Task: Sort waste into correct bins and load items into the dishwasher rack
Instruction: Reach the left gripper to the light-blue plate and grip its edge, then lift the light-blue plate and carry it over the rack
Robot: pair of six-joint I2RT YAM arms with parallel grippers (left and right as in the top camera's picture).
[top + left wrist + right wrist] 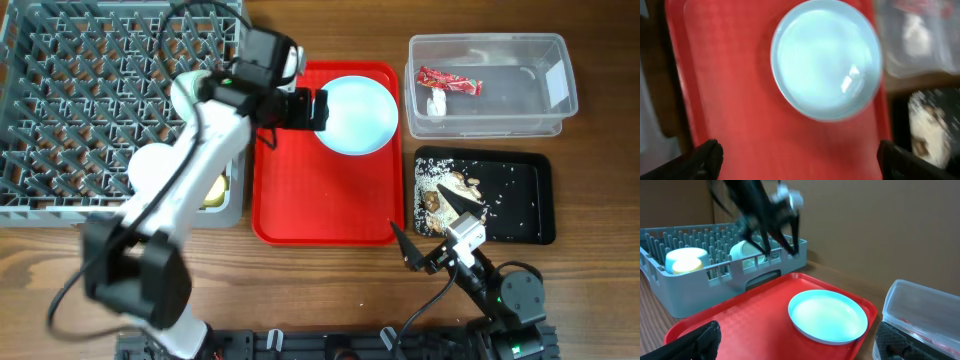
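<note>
The left gripper will next grab the pale-blue plate (355, 115) by its rim on the side toward the rack, so the plate's opposite rim stays free to stand between the rack's wires.
A pale-blue plate (355, 115) lies at the far right of a flat red tray (320, 200). My left gripper (320, 110) hovers open just left of the plate, with nothing between its fingers (705, 160); the plate (826, 59) is ahead of it. Near the front edge, my right gripper (430, 222) is open and empty, facing the plate (827, 315). The clear tub (490, 85) holds a red wrapper (448, 82) and a white scrap (437, 103). Food scraps (445, 190) lie in the black tray (520, 200). The grey rack (100, 100) holds two pale bowls (686, 256) (745, 250) and a yellow cup (213, 190).
The rack (700, 285) stands against the red tray's left side. The clear tub (925, 310) and black tray sit close to the tray's right edge. Bare wooden table (300, 290) runs along the front. The left arm (190, 170) reaches across the rack's near right corner.
</note>
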